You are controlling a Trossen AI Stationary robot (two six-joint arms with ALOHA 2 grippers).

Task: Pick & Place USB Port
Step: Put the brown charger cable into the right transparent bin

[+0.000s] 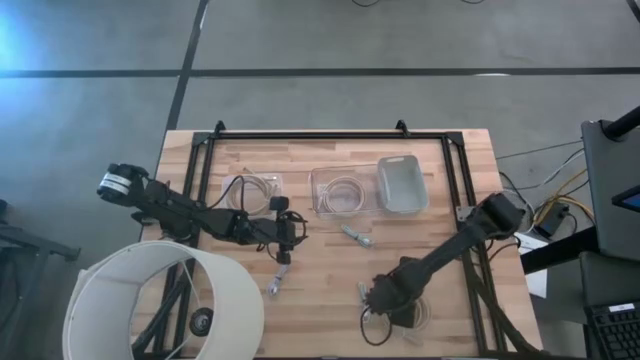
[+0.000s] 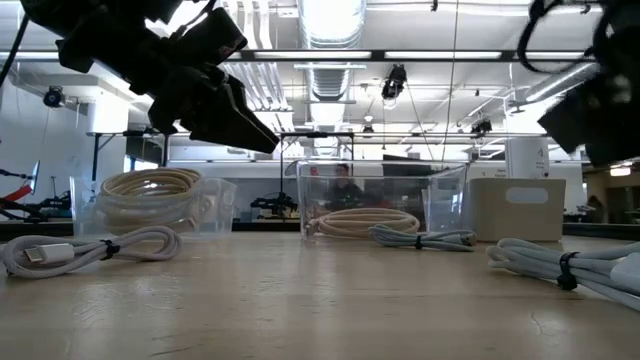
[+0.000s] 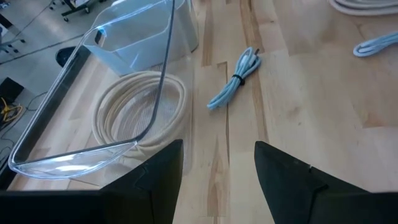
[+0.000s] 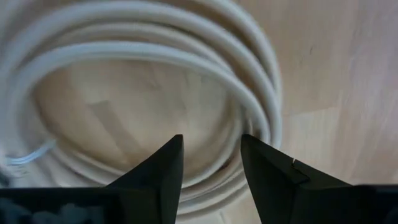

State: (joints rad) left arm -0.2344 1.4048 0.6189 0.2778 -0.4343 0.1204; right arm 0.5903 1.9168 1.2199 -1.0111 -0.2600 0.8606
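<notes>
My right gripper is too high to close on the coil yet. Its fingers are above the coil's outer parts and short of the wood, so they would miss if I closed now, and I need to first move them about 4 cm across, to bring the coil's side between them, and lower them about 1 cm.
My right gripper (image 1: 383, 297) is open and points down over a coiled white cable (image 4: 124, 68) that lies flat on the table near the front right (image 1: 400, 320). Its fingers (image 4: 155, 174) stand over the coil's ring; I cannot tell whether they touch it. My left gripper (image 1: 287, 232) is open and empty above the table's left middle (image 3: 217, 168). A tied pale-blue cable bundle (image 3: 235, 78) lies on the wood ahead of it (image 1: 357, 235). Another tied cable with a plug (image 2: 90, 250) lies near the front left (image 1: 275, 285).
Two clear tubs (image 1: 255, 190) (image 1: 340, 190), each holding a coiled cable, and a third pale tub (image 1: 400, 183) stand along the table's far side. A large white lampshade-like drum (image 1: 165, 300) covers the front-left corner. A black frame (image 1: 330, 135) rims the table.
</notes>
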